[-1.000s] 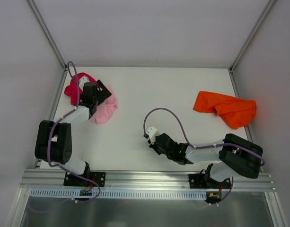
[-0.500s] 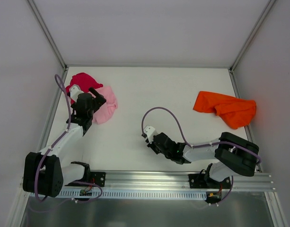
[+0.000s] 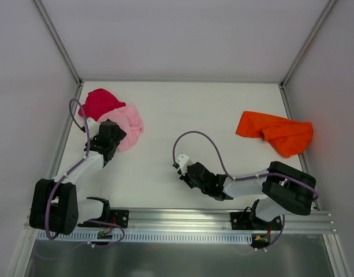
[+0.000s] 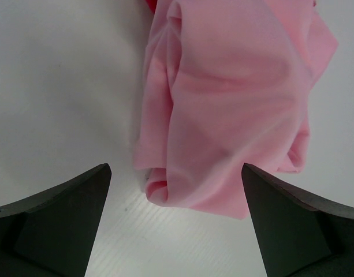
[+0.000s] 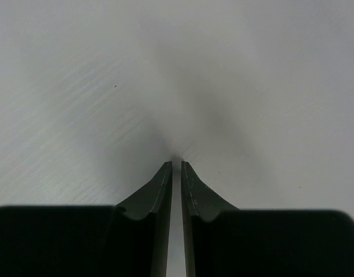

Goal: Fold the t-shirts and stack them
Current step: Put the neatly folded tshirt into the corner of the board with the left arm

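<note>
I should next take hold of the light pink t-shirt by its near edge (image 4: 187, 193) with my left gripper, so I can move it into the corner onto the red t-shirt.
The light pink t-shirt (image 3: 129, 127) lies crumpled at the back left, overlapping the crimson-red t-shirt (image 3: 99, 103) behind it. The orange t-shirt (image 3: 275, 131) lies crumpled at the right. My left gripper (image 3: 116, 138) is open and empty, just at the near edge of the pink shirt; in the left wrist view the pink shirt (image 4: 234, 98) lies ahead between my spread fingers (image 4: 61, 219). My right gripper (image 3: 185, 176) is shut and empty, low over bare table near the middle; its closed fingertips (image 5: 164, 179) nearly touch the surface.
The white table (image 3: 200, 115) has metal-framed walls at the left, back and right. The aluminium rail (image 3: 177, 219) with both arm bases runs along the near edge.
My left arm has pulled back toward the near side, with its gripper moving from over the far part of the pink shirt to its near edge. My right arm has barely moved.
</note>
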Robot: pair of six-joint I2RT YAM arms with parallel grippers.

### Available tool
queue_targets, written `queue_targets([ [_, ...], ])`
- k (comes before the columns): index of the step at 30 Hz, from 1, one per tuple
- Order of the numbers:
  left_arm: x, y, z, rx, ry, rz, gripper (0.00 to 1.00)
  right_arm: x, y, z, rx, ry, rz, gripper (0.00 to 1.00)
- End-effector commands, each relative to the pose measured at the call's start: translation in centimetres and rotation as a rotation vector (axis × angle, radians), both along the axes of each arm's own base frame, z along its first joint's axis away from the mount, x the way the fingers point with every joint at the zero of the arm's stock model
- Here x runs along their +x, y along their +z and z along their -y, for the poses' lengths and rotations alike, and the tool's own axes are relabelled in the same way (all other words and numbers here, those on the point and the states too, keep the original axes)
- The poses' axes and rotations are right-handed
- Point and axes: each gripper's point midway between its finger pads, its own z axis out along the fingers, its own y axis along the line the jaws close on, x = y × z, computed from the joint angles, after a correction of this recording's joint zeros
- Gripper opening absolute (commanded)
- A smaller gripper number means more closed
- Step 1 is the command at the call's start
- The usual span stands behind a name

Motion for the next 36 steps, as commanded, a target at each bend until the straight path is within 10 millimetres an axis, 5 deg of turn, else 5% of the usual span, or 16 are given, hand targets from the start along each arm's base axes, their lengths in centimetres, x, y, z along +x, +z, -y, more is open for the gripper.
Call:
queue_targets([
  [1, 0.2, -1.2, -0.4, 0.013, 0.047, -0.031, 0.99, -0.5, -1.0, 1.4, -0.034, -0.029, -0.019, 0.15],
  [12, 1.8, -4.5, 1.3, -0.069, 0.014, -0.123, 0.99, -0.9, -1.3, 1.6, -0.032, -0.022, -0.031, 0.15],
  [20, 4.8, -5.0, 3.6, -0.144, -0.112, 0.032, 0.99, -1.0, -1.6, 1.6, -0.042, -0.021, -0.035, 0.15],
  [28, 4.7, -5.4, 4.1, -0.202, -0.110, 0.102, 0.99, -1.1, -1.8, 1.6, -0.053, -0.014, -0.040, 0.15],
  [32, 4.3, -6.9, 4.2, -0.218, -0.089, 0.049, 0.84, -1.1, -1.8, 1.6, -0.053, -0.015, -0.039, 0.15],
  [36, 3.8, -7.2, 4.0, -0.231, -0.056, 0.020, 0.44, -1.0, -1.7, 1.5, -0.053, -0.014, -0.034, 0.15],
])
